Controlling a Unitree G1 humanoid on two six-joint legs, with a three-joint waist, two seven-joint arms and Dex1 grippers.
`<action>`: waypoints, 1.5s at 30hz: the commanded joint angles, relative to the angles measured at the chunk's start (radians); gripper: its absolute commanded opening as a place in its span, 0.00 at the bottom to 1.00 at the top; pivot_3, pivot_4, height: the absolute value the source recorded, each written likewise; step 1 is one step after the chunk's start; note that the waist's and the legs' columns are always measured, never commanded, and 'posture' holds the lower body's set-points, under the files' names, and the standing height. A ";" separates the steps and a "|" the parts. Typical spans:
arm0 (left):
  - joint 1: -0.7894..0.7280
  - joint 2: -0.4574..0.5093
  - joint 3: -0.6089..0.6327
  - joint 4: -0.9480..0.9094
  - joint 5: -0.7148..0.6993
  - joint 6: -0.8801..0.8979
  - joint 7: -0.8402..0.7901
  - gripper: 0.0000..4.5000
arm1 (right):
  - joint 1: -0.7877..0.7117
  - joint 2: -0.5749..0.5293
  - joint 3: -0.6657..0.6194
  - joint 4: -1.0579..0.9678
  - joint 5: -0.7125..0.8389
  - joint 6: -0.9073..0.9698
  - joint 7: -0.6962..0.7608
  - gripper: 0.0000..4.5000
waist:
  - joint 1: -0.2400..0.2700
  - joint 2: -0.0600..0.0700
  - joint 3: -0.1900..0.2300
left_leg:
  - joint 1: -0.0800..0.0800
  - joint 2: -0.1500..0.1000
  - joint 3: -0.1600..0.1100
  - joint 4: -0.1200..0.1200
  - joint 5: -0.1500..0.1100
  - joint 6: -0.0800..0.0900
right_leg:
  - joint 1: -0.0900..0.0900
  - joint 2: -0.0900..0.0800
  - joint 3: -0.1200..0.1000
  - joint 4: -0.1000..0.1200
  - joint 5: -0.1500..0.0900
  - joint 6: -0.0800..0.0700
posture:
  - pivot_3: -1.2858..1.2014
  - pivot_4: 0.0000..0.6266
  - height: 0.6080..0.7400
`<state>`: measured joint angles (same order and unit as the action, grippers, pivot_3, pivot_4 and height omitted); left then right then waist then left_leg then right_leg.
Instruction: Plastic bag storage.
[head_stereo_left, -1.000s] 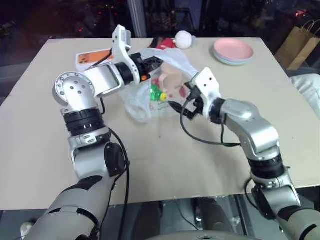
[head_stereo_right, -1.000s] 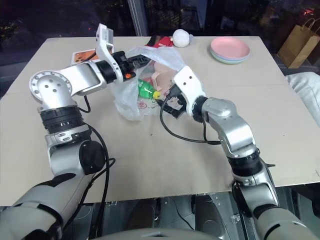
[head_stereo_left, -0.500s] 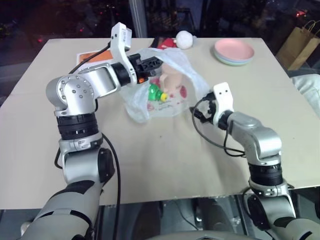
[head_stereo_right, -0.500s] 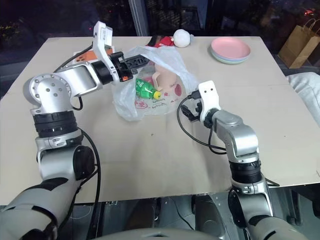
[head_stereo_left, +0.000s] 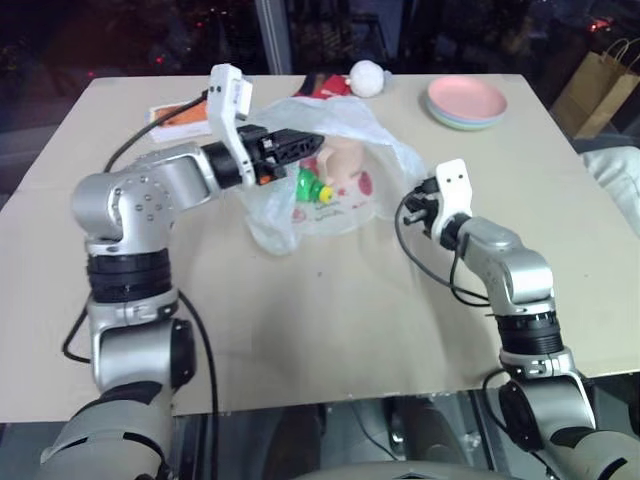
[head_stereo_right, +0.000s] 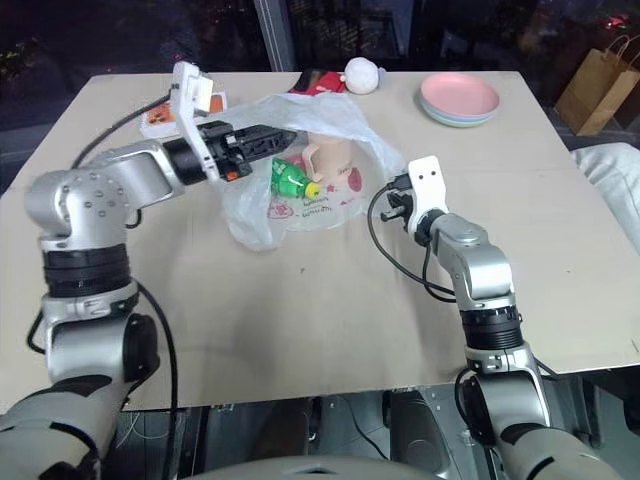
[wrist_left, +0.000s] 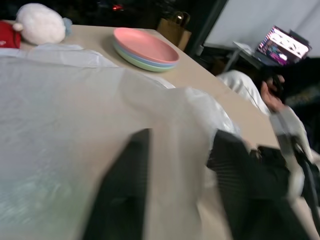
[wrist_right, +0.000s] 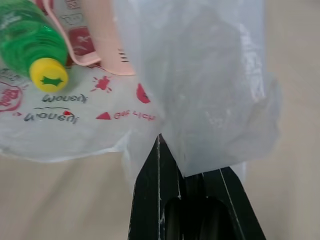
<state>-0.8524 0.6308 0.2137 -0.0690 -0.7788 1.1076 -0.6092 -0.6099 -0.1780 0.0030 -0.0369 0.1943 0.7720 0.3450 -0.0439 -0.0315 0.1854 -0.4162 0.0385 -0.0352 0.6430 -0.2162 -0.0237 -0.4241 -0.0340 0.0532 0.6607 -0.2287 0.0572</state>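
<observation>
The plastic bag's rim (head_stereo_left: 322, 136) stands up in a fold and the lower film (head_stereo_left: 270, 225) lies slack on the table. My left gripper will pinch the low left corner of the bag's opening next.
The plastic bag (head_stereo_left: 335, 218), translucent white with red print, lies crumpled in the middle of the table. Inside it show a pink cup (head_stereo_left: 346, 160) and a green bottle (wrist_right: 29, 42) with a yellow cap. My right gripper (head_stereo_left: 416, 206) is at the bag's right edge, and in the right wrist view its fingers (wrist_right: 150, 175) are shut on a fold of the film. My left gripper (head_stereo_left: 303, 141) reaches level into the bag's upper left rim. In the left wrist view its two dark fingers (wrist_left: 120, 190) stand apart, with bag film draped across them.
A stack of pink and green plates (head_stereo_left: 467, 102) sits at the back right. A white plush (head_stereo_left: 368, 78) and a red item lie behind the bag, an orange-and-white box (head_stereo_left: 180, 112) at the back left. A brown paper bag (head_stereo_left: 600, 85) stands beyond the table's right corner.
My right gripper moved right to the bag's edge and shut on the film. My left gripper opened, rolled and drew back a little to the left.
</observation>
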 joint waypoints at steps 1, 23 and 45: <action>0.092 0.089 0.135 -0.126 -0.097 0.036 -0.054 0.71 | 0.002 -0.011 -0.016 -0.066 0.028 -0.015 0.012 0.00 | -0.003 0.000 0.000 | 0.000 0.000 0.000 0.000 0.000 0.000 | 0.000 0.000 0.000 0.000 0.000 0.000 | 0.52 0.24 1.00; 0.811 -0.097 0.076 -0.529 0.146 -0.359 0.104 0.71 | 0.022 -0.072 -0.002 -0.121 0.085 0.048 0.053 0.00 | 0.011 0.001 -0.002 | 0.002 0.001 0.001 0.002 0.000 0.001 | 0.001 0.001 0.001 0.000 0.000 0.000 | 0.52 0.24 1.00; 0.202 -0.036 0.367 -0.085 -0.734 -0.163 0.446 0.02 | -0.257 -0.073 -0.369 -0.148 0.617 0.299 0.101 0.00 | 0.000 0.003 0.001 | 0.000 0.002 -0.002 0.006 0.000 0.001 | 0.001 0.003 -0.001 0.002 0.000 0.000 | 0.52 0.24 1.00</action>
<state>-0.5815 0.5515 0.5416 -0.2275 -1.4082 0.9346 -0.1841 -0.7703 -0.2515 -0.2534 -0.1570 0.6338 1.0102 0.4451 -0.0444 -0.0283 0.1865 -0.4157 0.0409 -0.0367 0.6487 -0.2165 -0.0225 -0.4229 -0.0312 0.0525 0.6627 -0.2288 0.0574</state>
